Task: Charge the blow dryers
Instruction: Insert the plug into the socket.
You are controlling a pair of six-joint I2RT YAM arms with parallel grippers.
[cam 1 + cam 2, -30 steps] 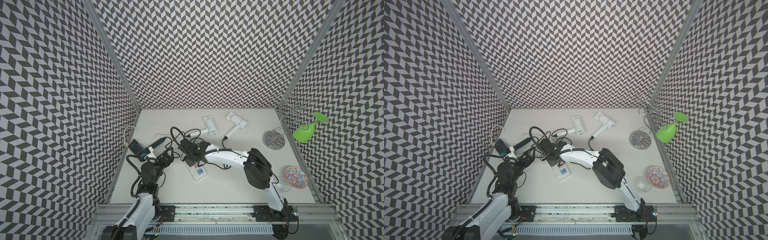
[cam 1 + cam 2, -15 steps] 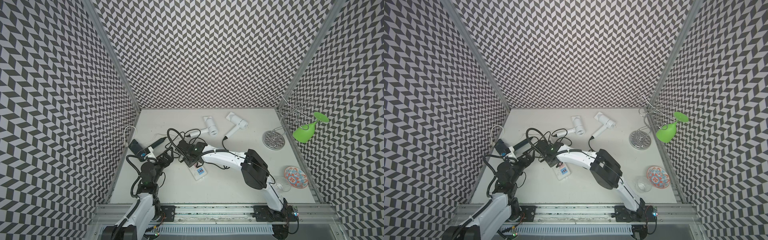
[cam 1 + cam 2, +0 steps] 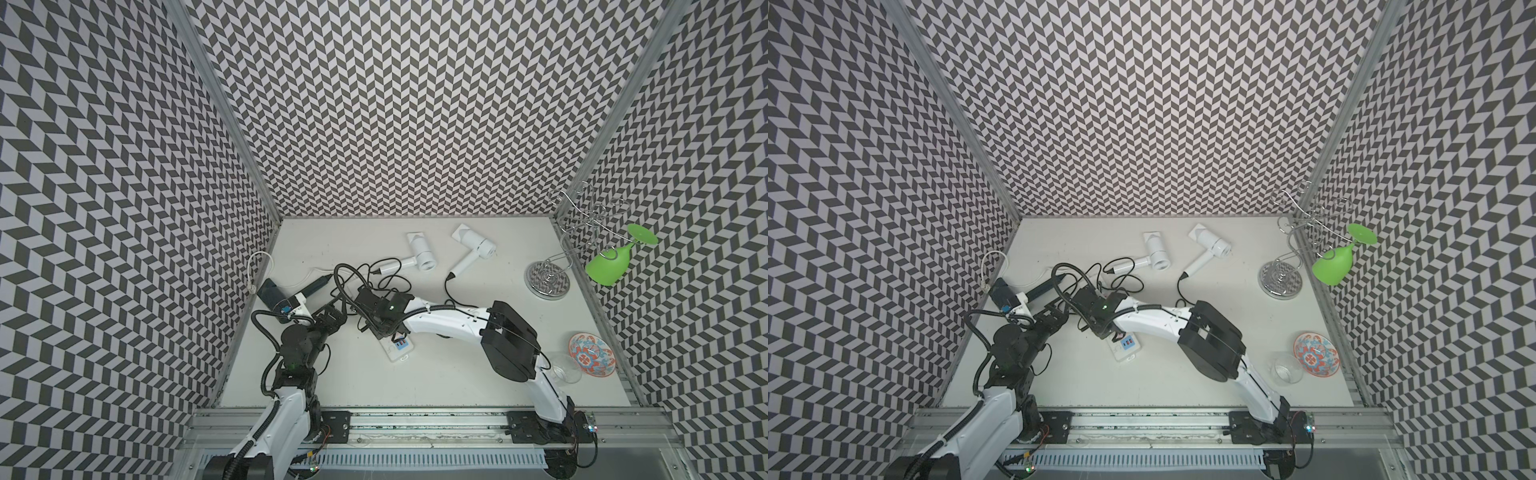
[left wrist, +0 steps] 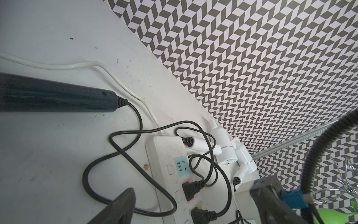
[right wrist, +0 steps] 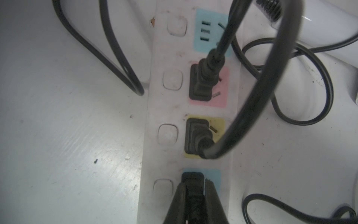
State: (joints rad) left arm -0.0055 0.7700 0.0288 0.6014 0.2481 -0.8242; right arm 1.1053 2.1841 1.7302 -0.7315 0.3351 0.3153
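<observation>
My right gripper releases the third black plug next, since the plug sits on the lower blue socket. It lines up with the other plugs, so the third plug would rest there.
Two white blow dryers (image 3: pixel 422 257) (image 3: pixel 478 245) lie at the back of the table, in both top views. The dark blow dryer (image 3: pixel 272 293) lies at the left, and its handle (image 4: pixel 58 97) shows in the left wrist view. Black plugs fill the pink socket (image 5: pixel 201 83) and the yellow socket (image 5: pixel 195 135) of the white power strip (image 5: pixel 168 108). My right gripper (image 5: pixel 193 184) is shut on a third black plug (image 5: pixel 192 176), which sits at the lower blue socket. My left gripper (image 3: pixel 330 322) stands open beside the strip and holds nothing; both of its fingers (image 4: pixel 120 205) show.
The upper blue socket (image 5: pixel 207 31) is free. Loose black cords (image 3: pixel 374 274) loop around the strip. A wire rack (image 3: pixel 546 282) holding a green glass (image 3: pixel 609 266) stands at the right, with a patterned dish (image 3: pixel 592 360) and a clear glass (image 3: pixel 565 370) nearer the front. Patterned walls close in three sides.
My right wrist has sunk slightly over the power strip. The left arm has not moved.
</observation>
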